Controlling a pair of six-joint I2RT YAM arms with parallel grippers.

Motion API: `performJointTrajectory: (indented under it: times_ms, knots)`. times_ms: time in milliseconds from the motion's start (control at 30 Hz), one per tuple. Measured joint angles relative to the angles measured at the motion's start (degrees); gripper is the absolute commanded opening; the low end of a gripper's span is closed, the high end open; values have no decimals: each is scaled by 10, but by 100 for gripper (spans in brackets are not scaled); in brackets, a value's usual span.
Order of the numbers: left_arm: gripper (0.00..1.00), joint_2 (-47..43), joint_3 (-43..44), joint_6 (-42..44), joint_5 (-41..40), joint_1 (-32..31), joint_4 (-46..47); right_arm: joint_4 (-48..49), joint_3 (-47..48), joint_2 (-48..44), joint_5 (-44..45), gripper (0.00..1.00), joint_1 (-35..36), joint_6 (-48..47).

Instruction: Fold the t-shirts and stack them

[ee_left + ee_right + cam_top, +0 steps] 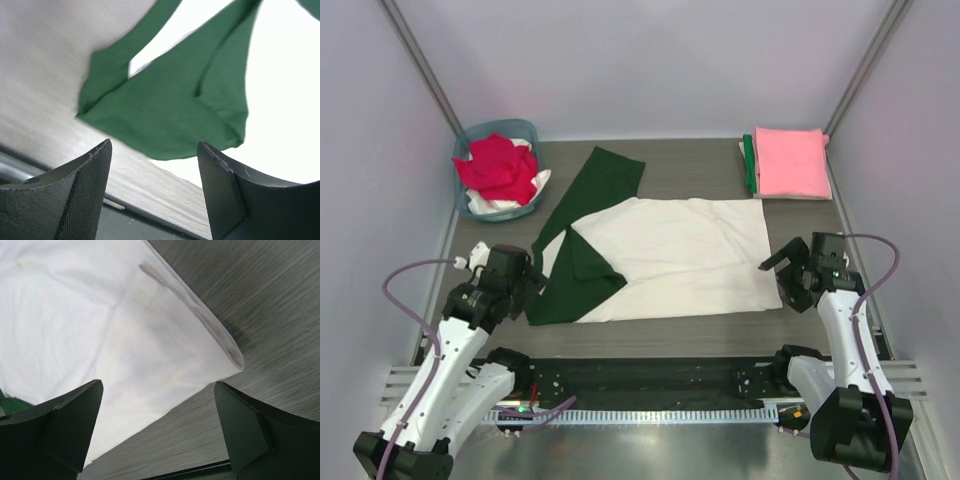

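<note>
I need to grab the outstretched green sleeve by its far end (619,161) with my left gripper next. Then I can fold the sleeve inward over the cream t-shirt (670,255).
A cream t-shirt (670,255) with dark green sleeves lies spread flat in the middle of the table. One green sleeve (595,185) points to the far edge of the table, slanting a little right. The other sleeve (575,285) is folded over the shirt's near-left part. My left gripper (527,280) hangs just left of that folded sleeve (175,115), open and holding nothing (155,145). At the shirt's near-right corner (220,355) my right gripper (778,266) is open wide, with nothing between its fingers (159,385). A folded pink t-shirt (791,162) lies at the far right on a folded green one (749,165).
A round teal basket (524,128) at the far left holds a crumpled red shirt (498,168) on white cloth (495,205). Grey walls close in the table on three sides. A black strip and a metal rail (650,412) run along the near edge between the arm bases.
</note>
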Motion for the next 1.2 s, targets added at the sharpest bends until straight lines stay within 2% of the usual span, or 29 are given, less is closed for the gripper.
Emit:
performJointTrajectory:
  times_ms: [200, 367, 633, 900, 1000, 1200]
  knots:
    - [67, 116, 114, 93, -7, 0, 48, 21, 118, 90, -23, 100, 12, -37]
    - [66, 292, 229, 187, -5, 0, 116, 47, 185, 157, -18, 100, 64, -62]
    - [63, 657, 556, 314, 22, 22, 211, 91, 183, 199, -7, 100, 182, -75]
    - [67, 990, 919, 357, 73, 45, 259, 133, 113, 167, -21, 100, 202, -92]
    - [67, 1059, 974, 356, 92, 51, 288, 142, 91, 143, -33, 100, 203, -101]
    - [66, 1137, 982, 325, 111, 65, 387, 148, 67, 107, -56, 100, 203, -121]
